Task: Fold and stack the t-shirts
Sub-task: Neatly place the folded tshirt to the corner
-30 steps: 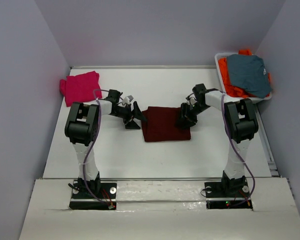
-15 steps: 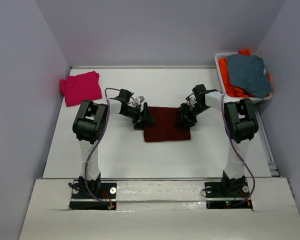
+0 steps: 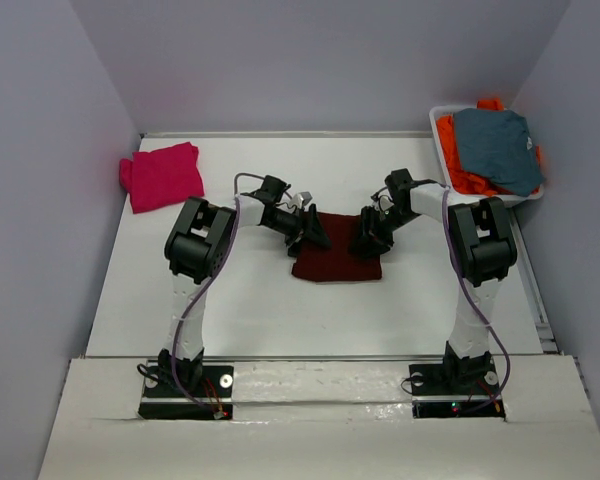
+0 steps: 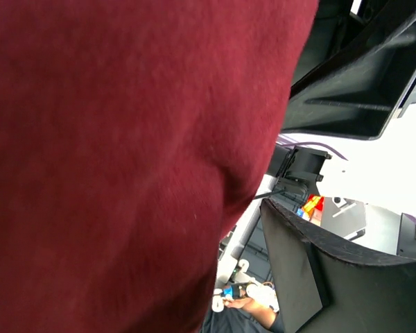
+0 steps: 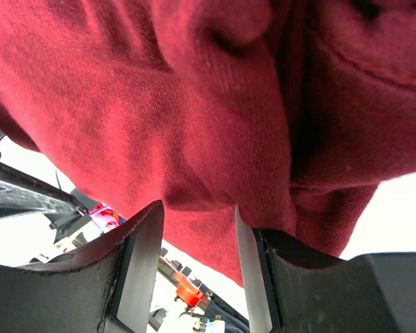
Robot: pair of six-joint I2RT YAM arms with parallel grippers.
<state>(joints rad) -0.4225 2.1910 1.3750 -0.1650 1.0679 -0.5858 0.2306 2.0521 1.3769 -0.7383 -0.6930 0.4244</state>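
The folded maroon t-shirt needs to be stacked on top. Next, my left gripper needs to grab it by its edge facing the magenta-pink t-shirt (image 3: 163, 175).
The dark maroon t-shirt (image 3: 336, 258) lies folded into a small rectangle mid-table. My left gripper (image 3: 314, 234) sits at its left edge. In the left wrist view the maroon cloth (image 4: 125, 152) fills the left side, and the left gripper (image 4: 277, 166) stands beside it with its dark fingers (image 4: 347, 83) apart. My right gripper (image 3: 366, 240) is at the shirt's right edge. In the right wrist view it (image 5: 197, 222) is part open at a thick fold of the shirt (image 5: 194, 125). The magenta-pink t-shirt (image 3: 163, 175) lies folded at the far left.
A white bin (image 3: 441, 140) at the back right holds an orange garment (image 3: 464, 170) with a grey-blue one (image 3: 495, 145) on top. Purple-grey walls enclose the table on three sides. A metal rail runs along the right edge.
My left gripper has moved right, from beside the shirt's left edge onto it. The shirt's left edge has shifted slightly right. The right arm has not moved.
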